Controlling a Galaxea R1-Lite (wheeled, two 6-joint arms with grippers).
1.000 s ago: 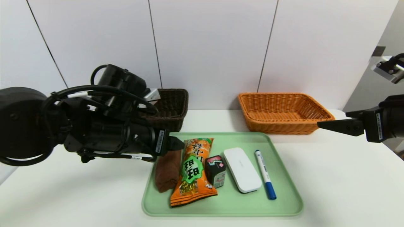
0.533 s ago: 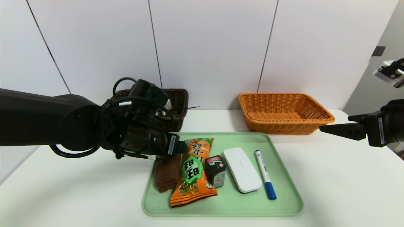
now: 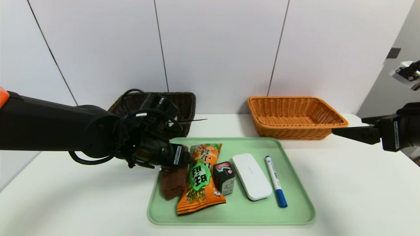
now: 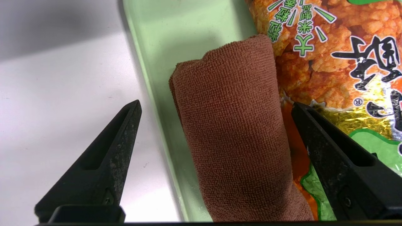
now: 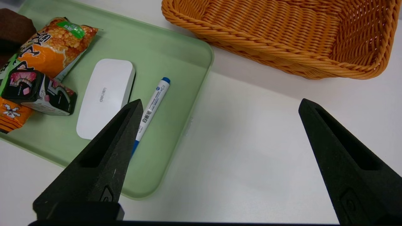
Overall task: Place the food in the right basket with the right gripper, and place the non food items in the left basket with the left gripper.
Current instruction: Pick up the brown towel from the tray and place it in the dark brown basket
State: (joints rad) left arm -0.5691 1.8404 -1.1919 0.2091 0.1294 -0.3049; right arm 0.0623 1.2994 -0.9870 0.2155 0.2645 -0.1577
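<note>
My fingers reach down beside the brown cloth, one against the snack bag (image 3: 200, 177). It is time for my left gripper to close on the cloth now.
On the green tray (image 3: 295, 209) lie a rolled brown cloth (image 3: 173, 183), an orange snack bag (image 3: 200, 177), a small dark box (image 3: 224, 177), a white case (image 3: 252, 177) and a blue marker (image 3: 275, 180). My left gripper (image 3: 183, 157) hangs open over the cloth's far end. In the left wrist view the left gripper (image 4: 216, 103) straddles the cloth (image 4: 232, 131), one finger over the table, the other over the snack bag (image 4: 339, 62). My right gripper (image 3: 334, 131) is open and empty above the table, right of the tray and near the orange right basket (image 3: 295, 114).
The dark brown left basket (image 3: 183, 108) stands at the back behind my left arm, partly hidden by it. The white table (image 3: 361, 196) stretches to the right of the tray. A wall runs close behind both baskets.
My left arm has swung down and forward, uncovering more of the dark basket; its gripper now sits lower over the cloth. The right gripper has barely shifted.
</note>
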